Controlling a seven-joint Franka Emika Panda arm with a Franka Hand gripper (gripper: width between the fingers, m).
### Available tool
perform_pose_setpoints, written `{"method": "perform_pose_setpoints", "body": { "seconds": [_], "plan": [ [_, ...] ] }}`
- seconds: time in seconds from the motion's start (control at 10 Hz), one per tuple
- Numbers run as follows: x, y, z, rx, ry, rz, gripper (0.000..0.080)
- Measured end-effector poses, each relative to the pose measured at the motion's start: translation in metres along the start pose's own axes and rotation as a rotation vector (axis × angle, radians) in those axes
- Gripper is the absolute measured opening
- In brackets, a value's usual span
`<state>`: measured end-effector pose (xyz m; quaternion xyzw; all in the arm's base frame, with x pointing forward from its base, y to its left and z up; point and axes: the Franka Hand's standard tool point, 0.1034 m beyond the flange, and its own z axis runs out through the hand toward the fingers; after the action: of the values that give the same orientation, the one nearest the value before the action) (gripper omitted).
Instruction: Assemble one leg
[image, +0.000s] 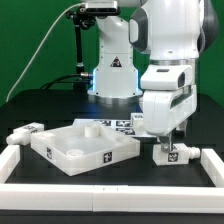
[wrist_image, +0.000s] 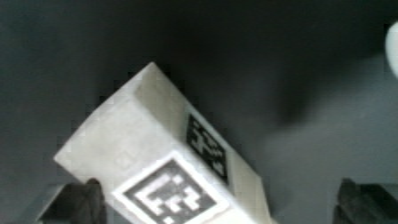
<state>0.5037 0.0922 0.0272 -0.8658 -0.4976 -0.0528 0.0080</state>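
My fingers are above the white leg (image: 177, 156) in the exterior view. My gripper will move about 4 cm outward, toward the long white bar at the front, and lower about 1 cm before it closes, and the white leg will slide along with it.
A white square-section leg (image: 171, 152) with black marker tags lies on the black table at the exterior view's right. It takes up the lower left and middle of the wrist view (wrist_image: 151, 140), lying at a slant. My gripper (image: 164, 138) hangs right over it, jaws wide apart, and the leg's tagged end sits between the dark fingertips (wrist_image: 79, 203). The right fingertip stands clear of the leg. The big white square top (image: 83, 148) with a round socket lies at the middle left. Another white leg (image: 26, 133) lies at the far left.
A white rail (image: 110, 193) runs along the table's front and up both sides. The marker board (image: 124, 123) lies behind the square top, in front of the arm's base (image: 112, 75). A white rounded part edge (wrist_image: 391, 45) shows in the wrist view.
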Motion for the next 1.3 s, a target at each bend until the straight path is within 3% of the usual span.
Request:
{"method": "perform_pose_setpoints", "body": {
  "seconds": [0.2, 0.5, 0.6, 0.7, 0.8, 1.2, 1.3],
  "plan": [
    [0.001, 0.008, 0.006, -0.008, 0.01, -0.002, 0.065],
    [0.003, 0.018, -0.003, -0.021, 0.014, -0.002, 0.065],
    [0.001, 0.02, 0.002, -0.022, 0.017, 0.002, 0.065],
    [0.004, 0.024, 0.003, -0.046, 0.042, 0.003, 0.0649],
    [0.005, 0.024, 0.002, -0.047, 0.042, 0.003, 0.0649],
    [0.014, 0.035, -0.003, -0.052, 0.044, 0.005, 0.0649],
    [0.018, 0.037, -0.012, -0.062, 0.049, 0.006, 0.0649]
  ]
}}
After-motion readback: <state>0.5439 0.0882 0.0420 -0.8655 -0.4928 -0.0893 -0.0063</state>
